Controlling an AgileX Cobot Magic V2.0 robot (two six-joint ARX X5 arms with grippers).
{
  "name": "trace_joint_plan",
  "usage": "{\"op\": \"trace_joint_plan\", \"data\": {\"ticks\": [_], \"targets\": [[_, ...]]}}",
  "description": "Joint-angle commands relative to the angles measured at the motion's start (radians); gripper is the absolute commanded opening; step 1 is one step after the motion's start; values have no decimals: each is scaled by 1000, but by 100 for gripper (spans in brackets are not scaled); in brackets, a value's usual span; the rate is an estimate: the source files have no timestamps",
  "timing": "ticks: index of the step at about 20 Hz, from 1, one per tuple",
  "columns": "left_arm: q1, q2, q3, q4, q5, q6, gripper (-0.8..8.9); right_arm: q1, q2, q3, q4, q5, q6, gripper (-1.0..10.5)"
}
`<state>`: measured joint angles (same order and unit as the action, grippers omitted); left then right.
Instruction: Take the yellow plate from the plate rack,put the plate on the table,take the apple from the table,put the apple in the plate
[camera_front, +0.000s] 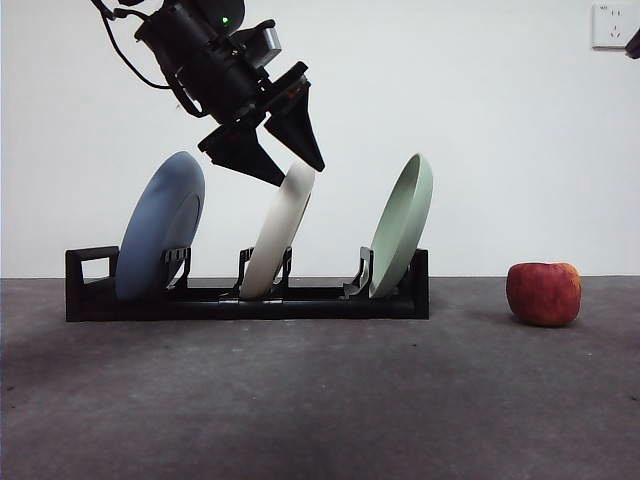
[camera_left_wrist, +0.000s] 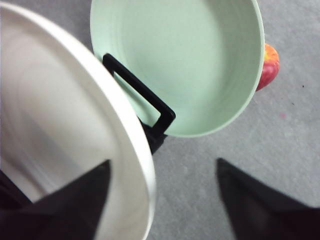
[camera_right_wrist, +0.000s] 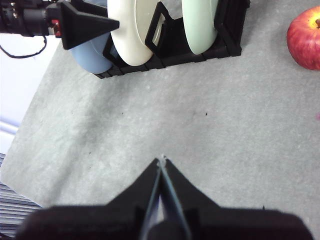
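The left gripper grabs the plate by its clear upper rim (camera_front: 301, 173) (camera_left_wrist: 149, 196) next. The black wires of the rack crowd the yellow plate's lower edge.
The plate (camera_front: 280, 235) (camera_left_wrist: 60, 125) (camera_right_wrist: 132, 30), cream in colour, stands tilted in the middle slot of the black plate rack (camera_front: 300, 302) (camera_left_wrist: 145, 95) (camera_right_wrist: 200, 52). My left gripper (camera_front: 298, 172) (camera_left_wrist: 164, 161) is open at the plate's top rim, one jaw on each side of the rim; whether it touches is unclear. The red apple (camera_front: 544, 293) (camera_left_wrist: 269, 65) (camera_right_wrist: 306, 37) sits on the table (camera_front: 320, 400) to the right of the rack. My right gripper (camera_right_wrist: 161, 160) hangs shut and empty over bare table, well away from the rack.
A blue plate (camera_front: 160, 225) (camera_right_wrist: 90, 55) fills the rack's left slot and a pale green plate (camera_front: 403, 225) (camera_left_wrist: 185, 60) (camera_right_wrist: 200, 25) the right one. A wall socket (camera_front: 610, 25) is at the top right.
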<state>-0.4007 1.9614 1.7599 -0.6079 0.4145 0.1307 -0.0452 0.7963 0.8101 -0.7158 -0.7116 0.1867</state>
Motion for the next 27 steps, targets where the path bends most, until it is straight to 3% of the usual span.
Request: {"op": "trace_joint_plan", "data": {"ticks": [1, 7, 11, 22, 27], "targets": [[-5, 21, 2, 10, 4, 13, 239, 0, 0, 6, -10, -2, -11, -2], [-5, 49, 2, 26, 4, 23, 144, 0, 0, 6, -18, -3, -11, -2], [-5, 72, 2, 34, 3, 23, -13, 0, 0, 6, -20, -3, -11, -2], [-4, 34, 68, 17, 29, 19, -13, 0, 0, 6, -20, 13, -27, -2], [-4, 2, 204, -93, 41, -1, -13, 0, 0, 6, -20, 13, -33, -2]]}}
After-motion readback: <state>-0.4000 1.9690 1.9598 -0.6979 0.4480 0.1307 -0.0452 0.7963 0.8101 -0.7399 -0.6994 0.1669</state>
